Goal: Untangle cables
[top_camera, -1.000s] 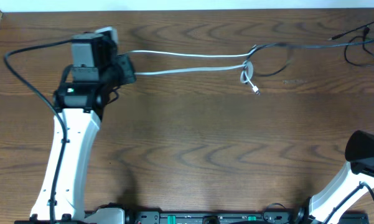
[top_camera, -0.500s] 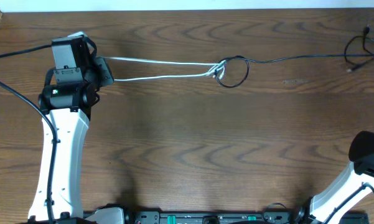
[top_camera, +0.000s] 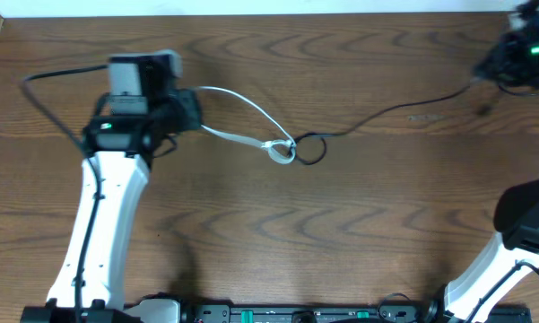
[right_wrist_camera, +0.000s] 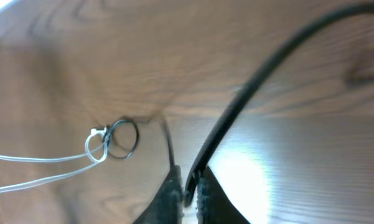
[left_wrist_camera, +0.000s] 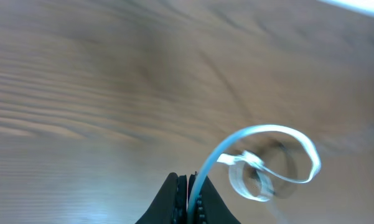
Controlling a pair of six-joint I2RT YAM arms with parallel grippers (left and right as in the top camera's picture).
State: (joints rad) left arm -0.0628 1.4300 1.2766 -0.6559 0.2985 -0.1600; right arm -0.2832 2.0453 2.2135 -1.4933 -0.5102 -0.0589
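The white cable stays in my left gripper for now, and I should lower the gripper about 4 cm first, then let go of the cable. The gripper's fingers still hold the white cable's arch above the table.
The white cable [top_camera: 244,106] runs in a slack loop from my left gripper [top_camera: 194,109] to a small knot [top_camera: 282,151] near the table's middle. There it links with a loop of the black cable [top_camera: 377,112], which runs on to my right gripper [top_camera: 484,70] at the far right. My left gripper [left_wrist_camera: 190,186] is shut on the white cable [left_wrist_camera: 267,130]. My right gripper [right_wrist_camera: 188,186] is shut on the black cable [right_wrist_camera: 261,68]. The knot shows in the right wrist view [right_wrist_camera: 109,142] too.
The wooden table [top_camera: 341,224] fills the overhead view. Thicker black robot wires lie at the far right edge [top_camera: 538,76] and arc off the left arm [top_camera: 45,85]. A pale strip [top_camera: 251,7] borders the table's far edge.
My left gripper moved right, so the taut white cable went slack and looped. The knot slid left and nearer. My right gripper came into overhead view at the far right.
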